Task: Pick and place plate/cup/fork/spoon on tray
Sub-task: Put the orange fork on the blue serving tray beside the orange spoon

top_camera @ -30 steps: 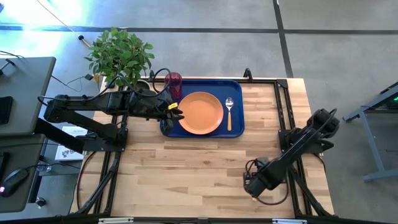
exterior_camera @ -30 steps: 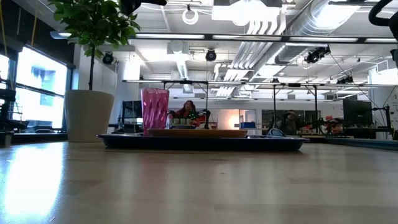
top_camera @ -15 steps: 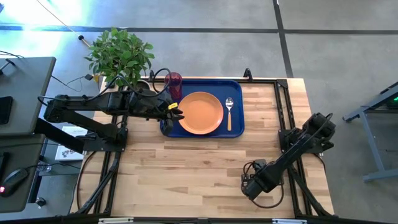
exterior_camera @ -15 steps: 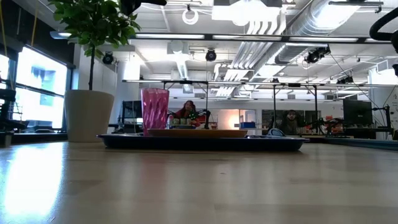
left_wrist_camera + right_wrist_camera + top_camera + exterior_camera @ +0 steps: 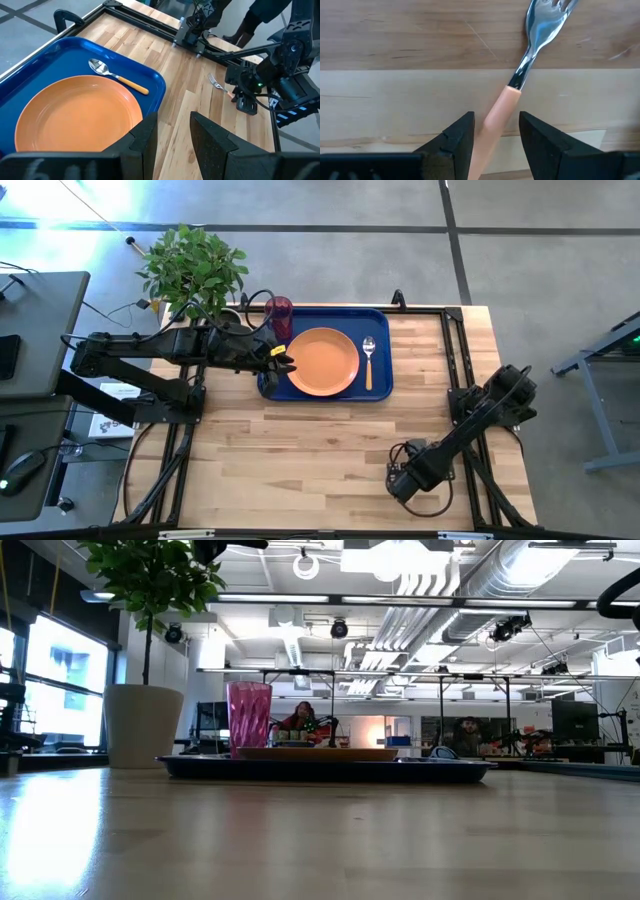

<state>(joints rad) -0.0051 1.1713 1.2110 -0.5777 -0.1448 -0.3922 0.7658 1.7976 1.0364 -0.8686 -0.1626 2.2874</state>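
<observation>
The right gripper grabs the fork by its orange handle next, to set it in the dark blue tray.
The orange plate and the spoon lie in the dark blue tray at the table's far side. The dark red cup stands in the tray's far left corner. My left gripper hovers open and empty over the tray's left rim, next to the plate. The fork lies flat on the wood near the table's near right. My right gripper is open over it, pointing down, with one finger on either side of the orange handle. In the high view, the right gripper hides the fork.
A potted plant stands on the table's far left corner, beside the cup. The tray has bare floor right of the spoon. Bare wood stretches between the tray and the right gripper. The table's frame rails run along both side edges.
My right gripper has gone a little toward the table's near edge and left, coming over the fork. The left arm and the things in the tray have kept still.
</observation>
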